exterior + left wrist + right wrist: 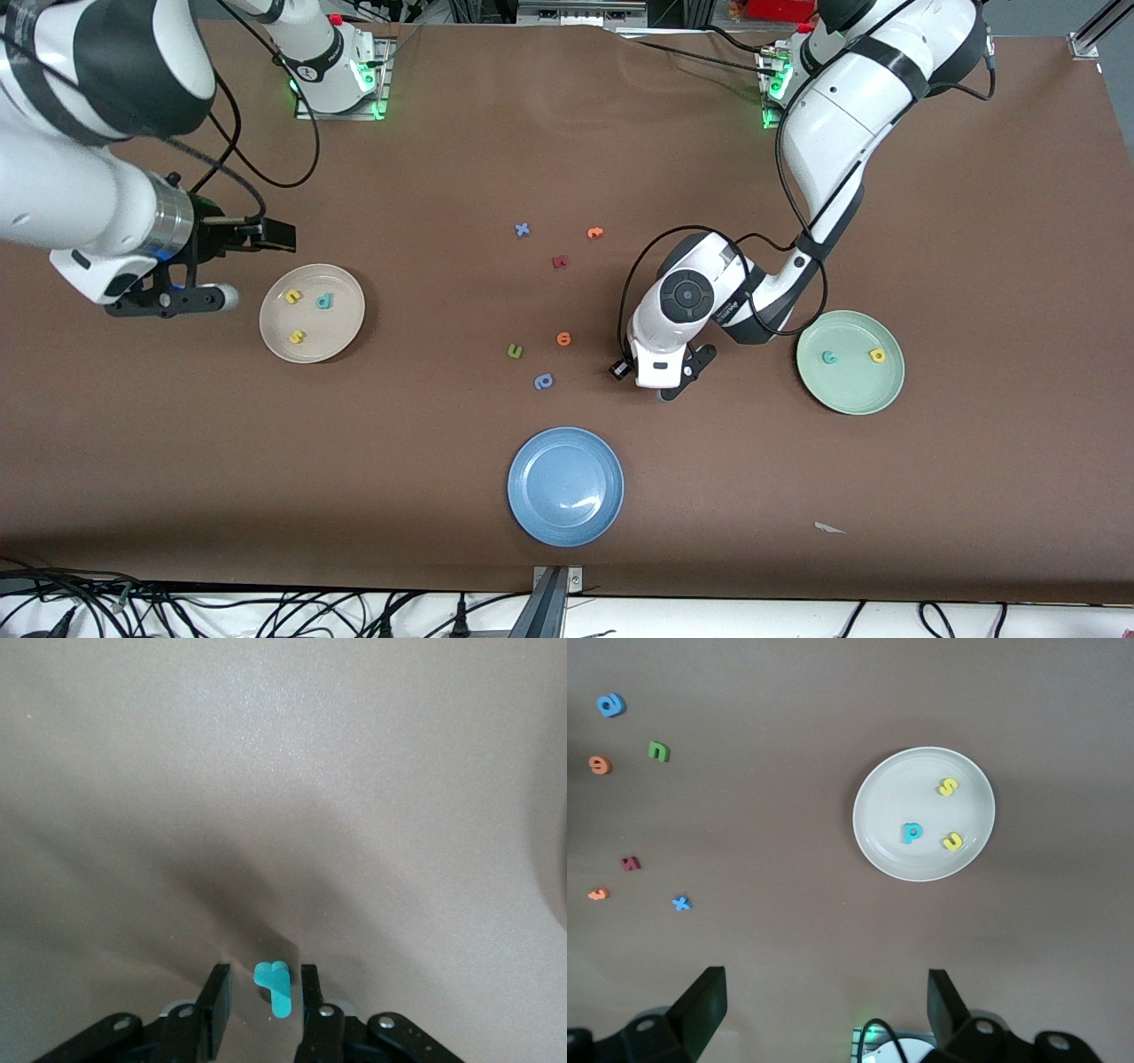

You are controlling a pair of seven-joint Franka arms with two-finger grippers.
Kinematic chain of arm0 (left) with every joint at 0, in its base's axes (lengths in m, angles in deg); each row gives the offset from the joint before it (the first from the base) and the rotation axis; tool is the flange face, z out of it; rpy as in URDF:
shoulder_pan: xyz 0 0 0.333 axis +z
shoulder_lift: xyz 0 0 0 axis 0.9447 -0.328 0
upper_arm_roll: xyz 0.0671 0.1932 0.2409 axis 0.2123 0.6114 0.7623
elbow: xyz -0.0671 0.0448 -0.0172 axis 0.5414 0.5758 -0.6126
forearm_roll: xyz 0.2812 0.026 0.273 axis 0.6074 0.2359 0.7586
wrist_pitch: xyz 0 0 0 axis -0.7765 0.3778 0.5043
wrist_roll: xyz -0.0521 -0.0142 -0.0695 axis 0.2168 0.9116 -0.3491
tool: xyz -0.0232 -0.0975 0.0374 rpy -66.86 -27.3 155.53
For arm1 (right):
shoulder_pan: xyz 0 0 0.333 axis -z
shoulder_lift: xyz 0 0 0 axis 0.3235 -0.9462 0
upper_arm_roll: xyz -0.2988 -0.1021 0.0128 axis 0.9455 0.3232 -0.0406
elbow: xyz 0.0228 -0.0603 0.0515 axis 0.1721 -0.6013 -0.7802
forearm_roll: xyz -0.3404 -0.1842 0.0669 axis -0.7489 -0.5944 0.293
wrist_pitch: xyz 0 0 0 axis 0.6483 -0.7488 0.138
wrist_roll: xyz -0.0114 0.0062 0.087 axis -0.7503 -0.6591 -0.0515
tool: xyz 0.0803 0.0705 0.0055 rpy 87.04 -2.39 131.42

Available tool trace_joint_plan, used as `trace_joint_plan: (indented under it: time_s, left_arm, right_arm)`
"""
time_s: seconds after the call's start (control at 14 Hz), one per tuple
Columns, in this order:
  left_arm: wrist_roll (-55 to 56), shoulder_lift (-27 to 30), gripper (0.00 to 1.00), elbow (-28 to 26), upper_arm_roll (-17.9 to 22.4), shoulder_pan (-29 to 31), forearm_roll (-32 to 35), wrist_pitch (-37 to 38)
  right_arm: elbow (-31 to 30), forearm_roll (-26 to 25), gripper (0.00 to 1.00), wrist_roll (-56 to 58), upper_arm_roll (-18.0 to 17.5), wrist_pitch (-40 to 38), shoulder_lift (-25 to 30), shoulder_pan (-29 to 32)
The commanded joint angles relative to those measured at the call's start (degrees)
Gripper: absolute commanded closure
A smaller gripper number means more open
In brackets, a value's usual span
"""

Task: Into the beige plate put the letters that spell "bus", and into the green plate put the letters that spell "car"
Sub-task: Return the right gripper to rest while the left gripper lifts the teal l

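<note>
My left gripper will next grab the teal r by its branched top, and this is to finish "car" in the green plate.
The beige plate holds a yellow u, a teal p and a yellow s. The green plate holds a teal c and a yellow a. My left gripper is down at the table between the green plate and the loose letters. Its jaws stand part open around the thin teal r, with a gap on each side. The hand hides that letter in the front view. My right gripper waits open and empty above the table beside the beige plate, toward the right arm's end.
A blue plate lies nearest the front camera. Loose letters lie mid-table: a green u-shape, an orange round one, a blue one, a blue x, an orange one and a dark red one.
</note>
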Motion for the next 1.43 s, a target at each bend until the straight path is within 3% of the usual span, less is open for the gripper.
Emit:
trace_joint_plan:
  time_s: [0.0,0.36,0.5,0.64,0.79,0.86,1.07,1.22,1.36]
  left_arm:
    - [1.57,-1.39,0.61,2.1,0.01,-0.49,0.93,0.37]
    - [1.66,-2.54,0.63,3.77,2.03,-2.77,0.76,0.37]
    - [1.66,-2.54,0.75,3.77,2.12,-2.78,0.76,0.37]
    - [1.58,-2.54,0.86,3.77,2.12,-2.78,0.93,0.37]
    - [1.49,-2.54,0.96,3.77,2.12,-2.69,1.02,0.37]
    - [1.4,-2.45,0.96,3.77,2.12,-2.69,1.11,0.37]
    - [0.79,-0.09,0.97,3.77,1.77,-0.59,1.37,1.59]
    - [-3.49,2.73,1.0,3.86,0.8,1.87,0.67,7.97]
    - [-10.87,5.1,1.0,3.86,-2.61,7.47,0.23,14.49]
  right_arm:
    - [-1.47,-1.07,0.0,-0.71,-2.38,0.13,3.21,2.89]
    - [-4.62,-1.07,0.0,-0.79,-3.0,0.22,6.11,4.13]
    - [-7.18,-1.07,0.0,-1.58,-4.31,0.57,10.32,5.26]
    - [-11.99,-1.16,0.0,-1.68,-7.46,1.97,13.84,8.33]
    - [-18.05,-6.31,0.0,-1.68,-13.96,8.71,16.48,13.33]
    - [-20.0,-7.13,0.0,-1.5,-15.47,12.23,17.02,15.27]
    - [-20.28,-7.23,0.0,-0.71,-15.75,14.19,18.25,19.4]
    - [-18.45,-7.57,0.0,0.51,-13.82,14.03,18.34,19.33]
    - [-17.13,-7.49,0.0,2.1,-13.03,13.93,18.52,19.51]
